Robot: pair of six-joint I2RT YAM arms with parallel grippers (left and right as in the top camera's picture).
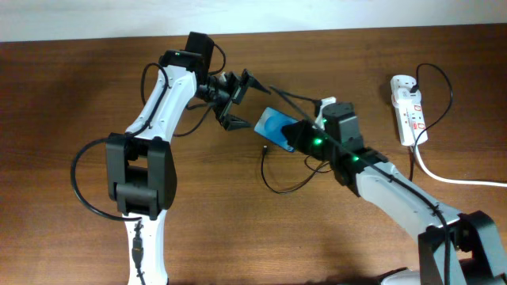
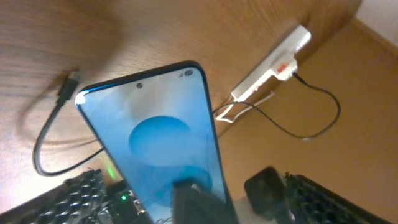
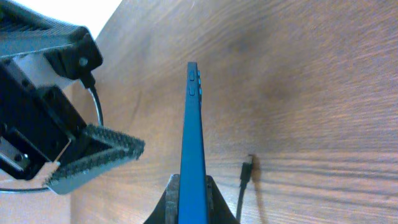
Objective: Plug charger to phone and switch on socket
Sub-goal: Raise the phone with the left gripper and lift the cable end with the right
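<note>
I next need my left gripper to grab the phone's side toward its loose end point(image 1: 268, 121) point(image 2: 154, 104), so the phone's lower end stays clear for plugging in the charger.
My right gripper point(image 1: 295, 136) is shut on the lower end of the phone point(image 1: 275, 125) and holds it tilted above the table; in the right wrist view the phone point(image 3: 193, 137) is edge-on between the jaws point(image 3: 190, 198). Its blue screen shows in the middle of the left wrist view point(image 2: 155, 134). My left gripper point(image 1: 240, 101) is open just left of the phone's free end, not touching it. The charger's connector tip point(image 1: 264, 149) lies loose on the table below the phone, and also shows in the wrist views point(image 2: 67, 83) point(image 3: 247, 168). The socket point(image 1: 407, 107) lies at the far right.
The charger's thin black cable point(image 1: 279, 188) loops on the table in front of the right arm. A thick white cord point(image 1: 451, 179) runs from the socket to the right edge. A thin black cable point(image 2: 333, 112) leaves the socket point(image 2: 273, 65).
</note>
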